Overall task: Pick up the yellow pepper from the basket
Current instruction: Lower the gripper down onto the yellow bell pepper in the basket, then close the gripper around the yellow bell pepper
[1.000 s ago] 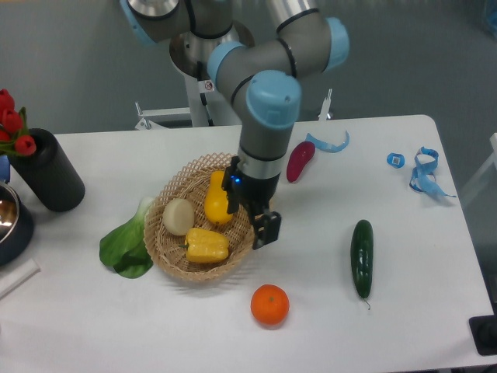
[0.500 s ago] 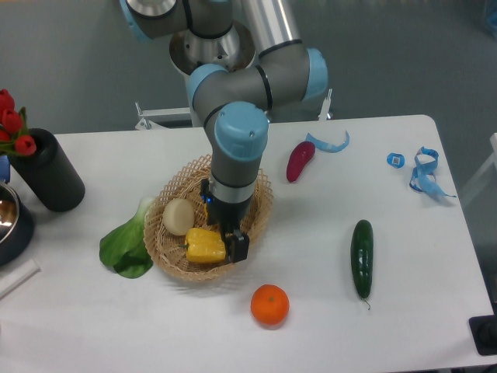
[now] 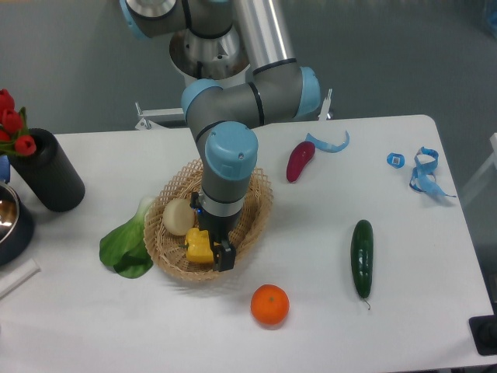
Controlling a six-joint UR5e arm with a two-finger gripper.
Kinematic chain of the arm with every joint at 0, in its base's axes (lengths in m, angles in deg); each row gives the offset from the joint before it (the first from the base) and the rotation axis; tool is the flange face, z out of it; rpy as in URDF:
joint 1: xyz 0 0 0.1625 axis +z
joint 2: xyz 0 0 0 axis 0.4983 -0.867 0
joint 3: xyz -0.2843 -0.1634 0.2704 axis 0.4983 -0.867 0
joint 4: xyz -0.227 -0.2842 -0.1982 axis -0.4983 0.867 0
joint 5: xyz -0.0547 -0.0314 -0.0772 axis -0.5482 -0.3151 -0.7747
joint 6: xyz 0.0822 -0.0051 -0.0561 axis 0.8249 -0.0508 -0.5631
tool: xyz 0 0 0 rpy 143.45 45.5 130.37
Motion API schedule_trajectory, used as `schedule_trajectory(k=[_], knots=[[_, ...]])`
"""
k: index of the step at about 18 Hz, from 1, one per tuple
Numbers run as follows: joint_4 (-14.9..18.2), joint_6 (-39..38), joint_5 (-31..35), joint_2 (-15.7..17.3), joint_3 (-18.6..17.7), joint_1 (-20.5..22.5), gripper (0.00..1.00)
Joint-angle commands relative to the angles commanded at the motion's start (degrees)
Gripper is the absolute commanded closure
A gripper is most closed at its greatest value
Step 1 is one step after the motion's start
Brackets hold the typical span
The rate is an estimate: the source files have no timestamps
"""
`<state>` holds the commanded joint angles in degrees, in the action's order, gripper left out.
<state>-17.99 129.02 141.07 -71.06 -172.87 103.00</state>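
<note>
Next, my gripper picks up the yellow pepper by its plump body (image 3: pixel 199 247) and lifts the pepper out of the woven basket.
The yellow pepper (image 3: pixel 196 247) lies in the front part of the woven wicker basket (image 3: pixel 166 197), left of the table's centre. My gripper (image 3: pixel 210 235) has come down into the basket and straddles the pepper, open. One dark finger (image 3: pixel 225 257) stands at the pepper's right side. The other finger is mostly hidden behind the wrist at the pepper's far side. Only the pepper's left half shows past the gripper.
A pale onion (image 3: pixel 178 216) sits in the basket just left of the gripper. A green leafy vegetable (image 3: pixel 124 245) lies against the basket's left rim. Nearby are an orange (image 3: pixel 269 304), a cucumber (image 3: pixel 361 257), a purple-red vegetable (image 3: pixel 300 160) and a black vase (image 3: pixel 48 172).
The arm swung left and forward over the basket and lowered. The gripper went from the basket's right rim to around the pepper, now covering the long yellow vegetable behind it.
</note>
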Motion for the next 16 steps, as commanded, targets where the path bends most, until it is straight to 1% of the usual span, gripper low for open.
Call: schedule_trajectory(k=[2,6,13,16], knots=[[0.00,-0.18,0.00,-0.09,-0.17,-0.26,0.00],[0.00,-0.18,0.00,0.35,-1.67,-0.35,0.00],[0.00,-0.44,0.00,-0.09,-1.76,-0.70,0.00],[-0.17,-0.44,0.17,-0.96,-1.67,-0.70,0.00]])
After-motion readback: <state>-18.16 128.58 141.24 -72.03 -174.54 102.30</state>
